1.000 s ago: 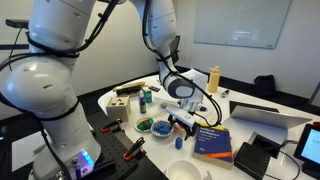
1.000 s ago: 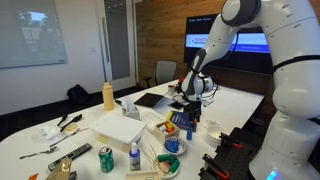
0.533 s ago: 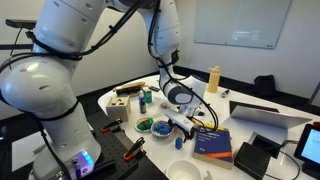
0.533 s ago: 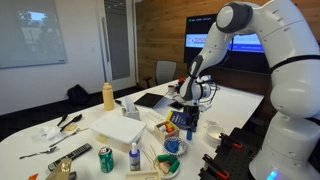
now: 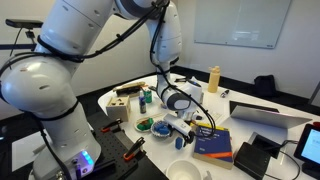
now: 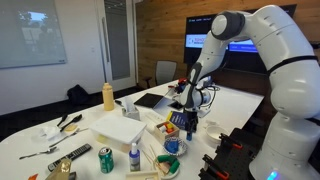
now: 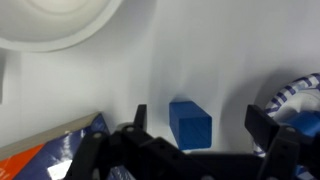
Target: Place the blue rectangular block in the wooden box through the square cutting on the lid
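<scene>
The bottom of the blue rectangular block (image 7: 190, 122) should stay free to go into the square cutting, so the robot's gripper should grab the block by opposite sides near its top, with the fingers square to it.
In the wrist view the blue rectangular block (image 7: 190, 122) lies on the white table, between the two fingers of my gripper (image 7: 200, 128). The fingers are open, with gaps on both sides of the block. In both exterior views the gripper (image 5: 184, 124) (image 6: 189, 116) hangs low over the table beside a blue book (image 5: 213, 142), and the blue block shows just under it. The wooden box (image 5: 122, 100), pale tan with dark holes in its lid, stands at the far left of the table, well away from the gripper; it also shows in an exterior view (image 6: 63, 166).
A white bowl (image 7: 60, 20) and a blue-patterned bowl (image 7: 300, 95) flank the block. Small bowls (image 5: 146, 125), a white cup (image 5: 180, 142), a green can (image 6: 105, 158), a yellow bottle (image 5: 213, 78) and a laptop (image 5: 265, 115) crowd the table.
The gripper has come down toward the table and shifted slightly beside the blue book. Nothing on the table has moved.
</scene>
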Controlling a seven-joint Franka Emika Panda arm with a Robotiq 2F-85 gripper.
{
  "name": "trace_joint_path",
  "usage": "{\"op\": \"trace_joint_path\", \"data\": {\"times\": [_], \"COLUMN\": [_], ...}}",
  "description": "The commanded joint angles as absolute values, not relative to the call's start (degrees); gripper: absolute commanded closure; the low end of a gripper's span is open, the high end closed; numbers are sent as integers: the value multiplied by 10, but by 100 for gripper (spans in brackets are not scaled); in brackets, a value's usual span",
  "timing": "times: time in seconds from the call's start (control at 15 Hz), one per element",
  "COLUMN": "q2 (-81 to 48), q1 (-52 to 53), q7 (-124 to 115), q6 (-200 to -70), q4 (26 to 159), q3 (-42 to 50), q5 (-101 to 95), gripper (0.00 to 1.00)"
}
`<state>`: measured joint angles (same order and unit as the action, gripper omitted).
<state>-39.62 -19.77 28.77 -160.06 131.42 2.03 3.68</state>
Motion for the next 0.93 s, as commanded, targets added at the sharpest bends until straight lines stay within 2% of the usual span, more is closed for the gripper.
{"op": "trace_joint_path", "data": {"times": [0.0,0.27,0.33,0.4,0.47,0.87], "q2": [-413,-427,-428,-429,-431,-431], "q1": [-196,-197,-199,-200,-199,-192], "q7": [250,235,235,233,230,226], "q6": [-1621,-1642,-1643,-1645,-1645,-1647], "q4": [1302,1292,1292,1291,1290,1291], "q3": [19,18,15,14,14,19], "q5": [10,2,2,2,1,-7], "gripper": [0,0,25,26,32,80]}}
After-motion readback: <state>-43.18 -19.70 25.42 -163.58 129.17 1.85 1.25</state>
